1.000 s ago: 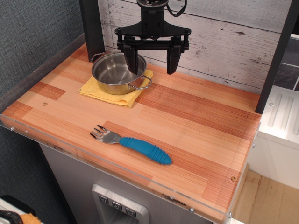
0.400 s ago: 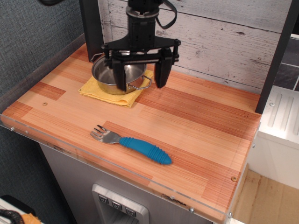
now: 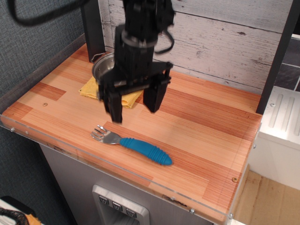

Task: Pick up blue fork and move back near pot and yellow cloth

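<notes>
The blue fork has a ribbed handle [image 3: 133,144] beside its metal neck. My gripper needs to grab the fork there next, to move it near the pot and yellow cloth [image 3: 90,88].
The blue fork [image 3: 134,143] lies flat near the front edge of the wooden table, silver head to the left, ribbed blue handle to the right. My gripper [image 3: 133,108] is open and empty, its two black fingers spread wide, hanging a little above and behind the fork. The steel pot [image 3: 104,67] sits on the yellow cloth [image 3: 90,88] at the back left; my arm hides most of both.
The wooden table [image 3: 206,126] ends in a clear plastic lip at the front and right. A white plank wall stands behind. Black posts stand at the back left [image 3: 92,28] and right [image 3: 279,51]. A white appliance [image 3: 281,136] stands at the right.
My gripper has come forward and down from above the pot toward the fork, staying open. The fork, pot and cloth have not moved.
</notes>
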`<state>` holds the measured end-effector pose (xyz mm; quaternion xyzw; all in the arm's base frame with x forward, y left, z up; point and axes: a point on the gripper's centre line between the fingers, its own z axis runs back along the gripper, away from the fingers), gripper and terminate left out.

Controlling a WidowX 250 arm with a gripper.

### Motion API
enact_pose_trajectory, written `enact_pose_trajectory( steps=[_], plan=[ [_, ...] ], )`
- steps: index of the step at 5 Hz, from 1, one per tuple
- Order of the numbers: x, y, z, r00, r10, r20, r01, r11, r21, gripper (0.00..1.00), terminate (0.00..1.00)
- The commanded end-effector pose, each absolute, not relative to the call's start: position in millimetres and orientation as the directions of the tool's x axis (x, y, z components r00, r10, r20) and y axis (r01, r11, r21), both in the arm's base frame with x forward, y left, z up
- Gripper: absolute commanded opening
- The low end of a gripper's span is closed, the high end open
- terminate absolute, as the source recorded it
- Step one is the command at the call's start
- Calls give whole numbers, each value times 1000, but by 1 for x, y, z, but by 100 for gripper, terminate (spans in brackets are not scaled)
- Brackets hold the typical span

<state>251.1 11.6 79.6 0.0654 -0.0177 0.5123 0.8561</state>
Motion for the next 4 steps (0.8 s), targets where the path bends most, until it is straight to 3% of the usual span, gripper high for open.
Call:
enact_pose_trajectory(
  steps=[1,4],
  plan=[
    [250,-5,65,225,960,165,-970,236,-51,100,0],
    [264,-3,30,141,981,135,-987,150,-60,100,0]
  ],
)
